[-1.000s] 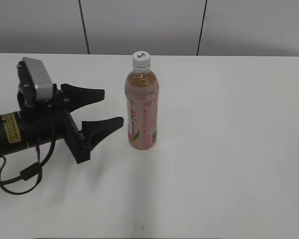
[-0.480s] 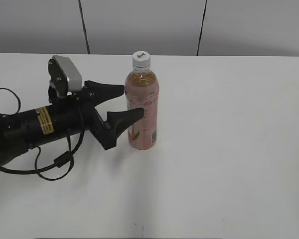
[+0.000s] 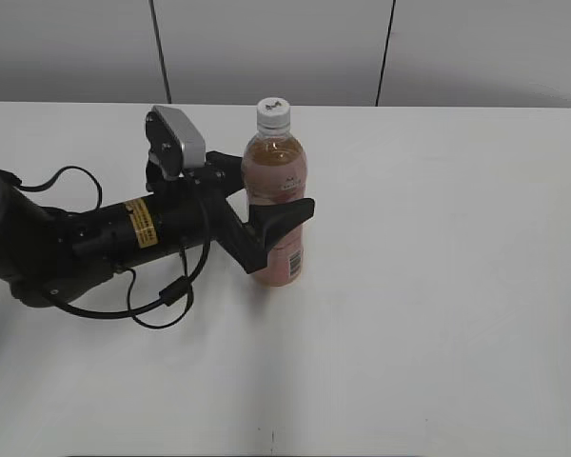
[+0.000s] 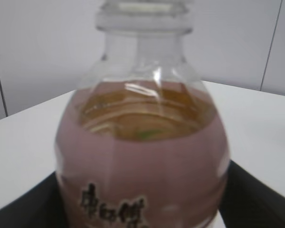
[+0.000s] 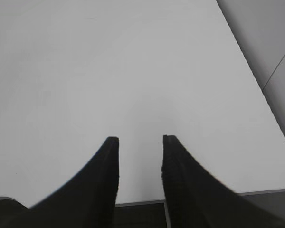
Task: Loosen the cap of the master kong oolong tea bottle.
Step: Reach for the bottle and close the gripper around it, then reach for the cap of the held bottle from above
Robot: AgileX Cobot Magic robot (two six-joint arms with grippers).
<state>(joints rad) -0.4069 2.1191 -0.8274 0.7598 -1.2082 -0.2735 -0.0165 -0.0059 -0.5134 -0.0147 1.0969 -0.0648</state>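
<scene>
The bottle's white cap [image 3: 273,112] needs to stay free to loosen. My left gripper should grab the bottle by its body [image 3: 275,176] next.
The master kong oolong tea bottle [image 3: 278,181] stands upright at the middle of the white table, amber tea above a pink label. Its white cap [image 3: 274,111] is on top, and nothing is touching it. My left gripper [image 3: 295,183] is open and straddles the bottle's upper body, with one black finger in front and the other hidden behind. In the left wrist view the bottle [image 4: 142,142] fills the space between the jaws [image 4: 142,194], and the fingers lie close along both its sides. My right gripper [image 5: 140,138] is open and empty over bare table. It is out of the exterior view.
The white table [image 3: 438,286] ends at a grey panelled wall at the back. A black cable [image 3: 162,300] loops from the left gripper back to the arm. In the right wrist view, the table's edge [image 5: 194,197] lies just beneath the fingers.
My left arm has moved right, from well left of the bottle to having its open fingers around the bottle's body. The bottle has shifted a touch to the right.
</scene>
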